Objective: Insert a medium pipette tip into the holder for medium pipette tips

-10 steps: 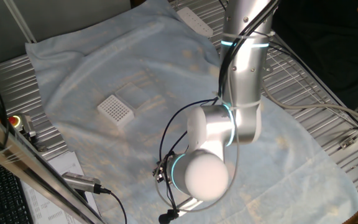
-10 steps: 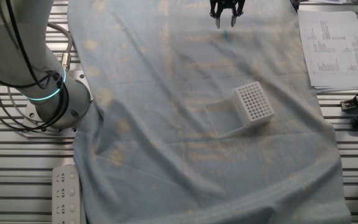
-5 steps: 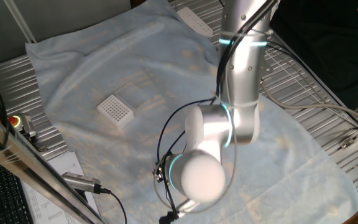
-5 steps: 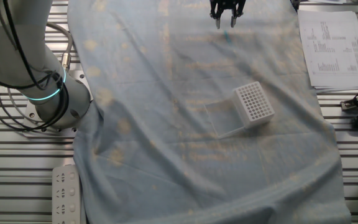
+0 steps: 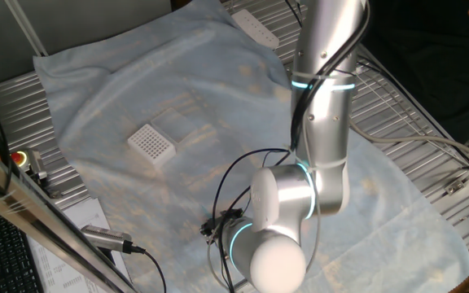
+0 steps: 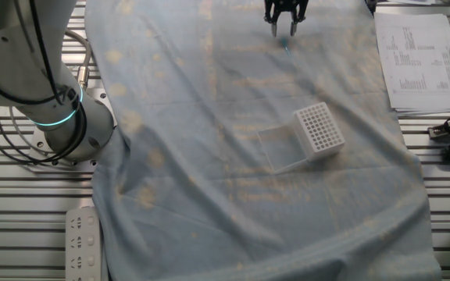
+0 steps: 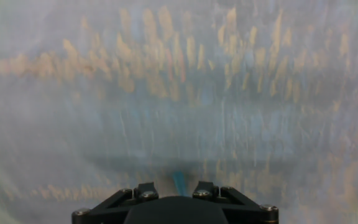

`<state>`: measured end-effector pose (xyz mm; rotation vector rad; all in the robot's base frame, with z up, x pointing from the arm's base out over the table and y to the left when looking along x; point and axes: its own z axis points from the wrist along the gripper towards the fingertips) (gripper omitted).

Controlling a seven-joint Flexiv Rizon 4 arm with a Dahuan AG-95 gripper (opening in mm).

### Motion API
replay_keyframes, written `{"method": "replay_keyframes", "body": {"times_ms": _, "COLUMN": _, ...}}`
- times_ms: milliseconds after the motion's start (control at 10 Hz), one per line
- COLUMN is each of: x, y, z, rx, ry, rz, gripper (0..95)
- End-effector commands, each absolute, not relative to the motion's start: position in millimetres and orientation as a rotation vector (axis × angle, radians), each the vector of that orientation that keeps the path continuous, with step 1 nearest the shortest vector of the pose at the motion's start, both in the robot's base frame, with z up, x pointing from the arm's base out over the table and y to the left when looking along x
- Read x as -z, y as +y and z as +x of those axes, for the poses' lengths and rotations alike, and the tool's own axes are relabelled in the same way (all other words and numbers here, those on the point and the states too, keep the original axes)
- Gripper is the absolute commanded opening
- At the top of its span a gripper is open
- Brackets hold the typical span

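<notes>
Next, my gripper grabs the pipette tip's teal body to insert the pipette tip into the holder [image 5: 151, 144].
The holder [image 6: 319, 129] is a small white block with a grid of dark holes, lying on the pale blue cloth; it also shows in one fixed view [image 5: 151, 142]. The medium pipette tip [image 6: 286, 45] is a tiny teal sliver on the cloth at the far edge. My gripper [image 6: 283, 30] hangs just over it, fingers apart and empty. In the hand view the tip [image 7: 179, 182] is a blurred teal streak between the finger mounts of the gripper [image 7: 175, 193]. In one fixed view my arm [image 5: 300, 203] and gripper hide the tip.
A wrinkled blue cloth [image 6: 233, 195] covers the table. A clear flat square [image 6: 277, 148] lies beside the holder. Papers [image 6: 416, 58] and cables lie at the right edge. The arm's base [image 6: 61, 117] stands at the left, and a white power strip [image 6: 83, 242] lies below it.
The arm's elbow has swung to the right and lower in one fixed view. The gripper stays over the tip, perhaps slightly lower. The holder has not moved.
</notes>
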<state>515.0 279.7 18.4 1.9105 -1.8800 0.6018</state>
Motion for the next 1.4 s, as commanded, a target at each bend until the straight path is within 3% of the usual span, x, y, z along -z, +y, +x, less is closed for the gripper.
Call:
{"method": "replay_keyframes", "body": {"times_ms": 100, "x": -17, "y": 278, "z": 515, "rx": -0.603, "ry": -1.897, "rz": 1.907, "gripper": 19.0}}
{"method": "replay_keyframes", "body": {"times_ms": 1400, "x": -6, "y": 279, "z": 519, "rx": -0.606, "ry": -1.908, "rz": 1.895, "gripper": 19.0}}
